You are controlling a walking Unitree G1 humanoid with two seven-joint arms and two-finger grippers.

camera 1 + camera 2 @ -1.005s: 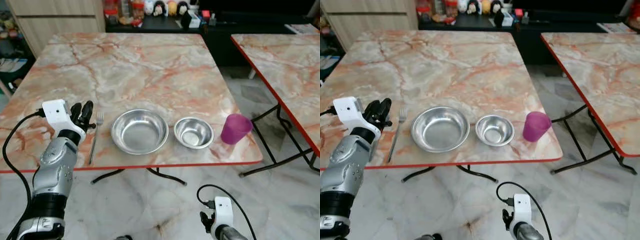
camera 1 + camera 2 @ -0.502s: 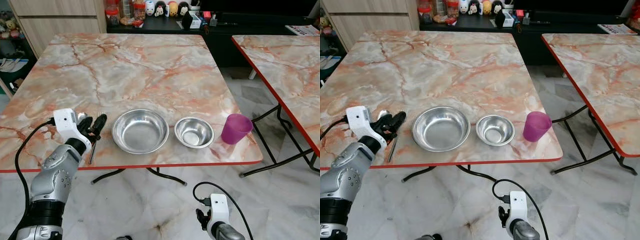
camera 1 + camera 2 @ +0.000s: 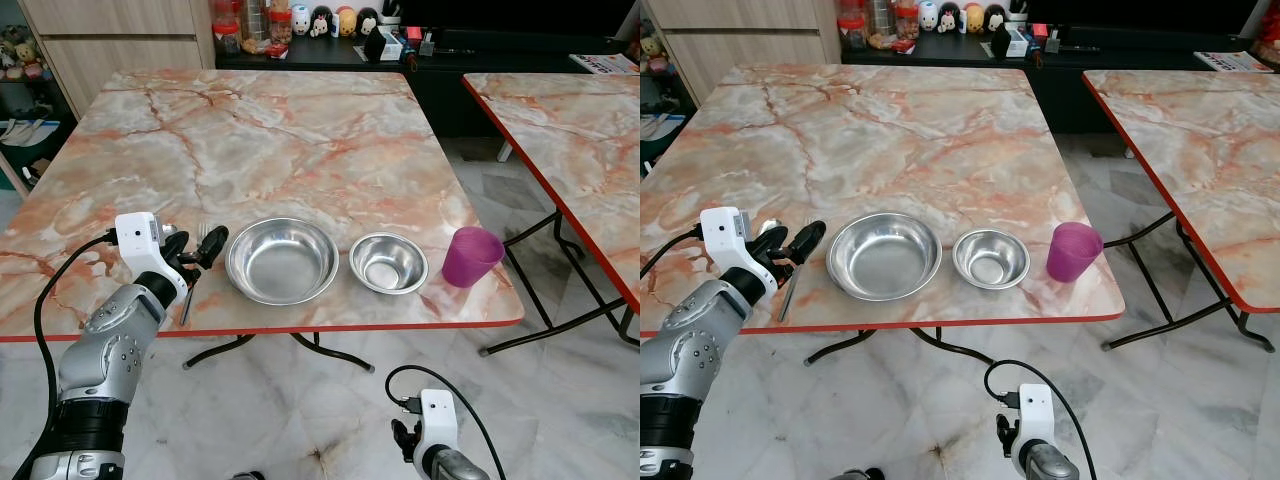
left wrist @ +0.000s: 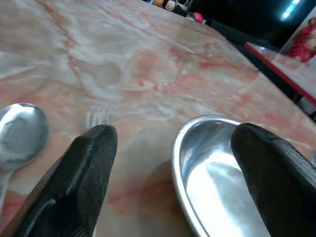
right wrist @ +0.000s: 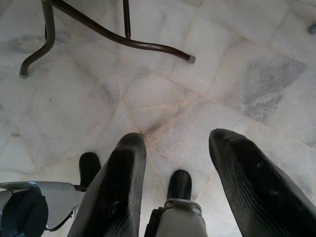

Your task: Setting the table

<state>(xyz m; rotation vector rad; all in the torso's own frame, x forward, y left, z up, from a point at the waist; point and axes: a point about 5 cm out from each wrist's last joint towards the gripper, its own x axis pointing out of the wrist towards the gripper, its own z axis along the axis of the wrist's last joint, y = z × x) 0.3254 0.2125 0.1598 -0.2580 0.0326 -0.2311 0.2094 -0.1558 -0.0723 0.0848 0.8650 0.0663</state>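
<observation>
My left gripper grabs the large bowl's thin rim on the fork side next, since the bowl's round body is far wider than my open fingers.
A large steel bowl [image 3: 280, 260], a small steel bowl [image 3: 388, 263] and a purple cup [image 3: 470, 256] stand in a row near the front edge of the marble table [image 3: 300, 130]. Left of the large bowl lies a fork [image 3: 188, 298], tines pointing away from me. A spoon [image 4: 19, 133] lies on the table just left of the fork. My left gripper [image 3: 195, 248] hovers low over the fork's upper end, open, one finger [image 4: 94, 163] by the tines and the other above the large bowl's rim. My right gripper [image 5: 177, 143] hangs open above the floor.
A second marble table [image 3: 580, 120] with a red edge stands to the right across a gap of tiled floor. Behind the table are a dark shelf with small figures [image 3: 330, 20] and a wooden cabinet [image 3: 110, 30]. Metal table legs [image 5: 113, 37] cross the floor.
My left gripper has swung right and down toward the fork, and its fingers have spread apart. The spoon now shows lying beside the fork. The right arm stays low.
</observation>
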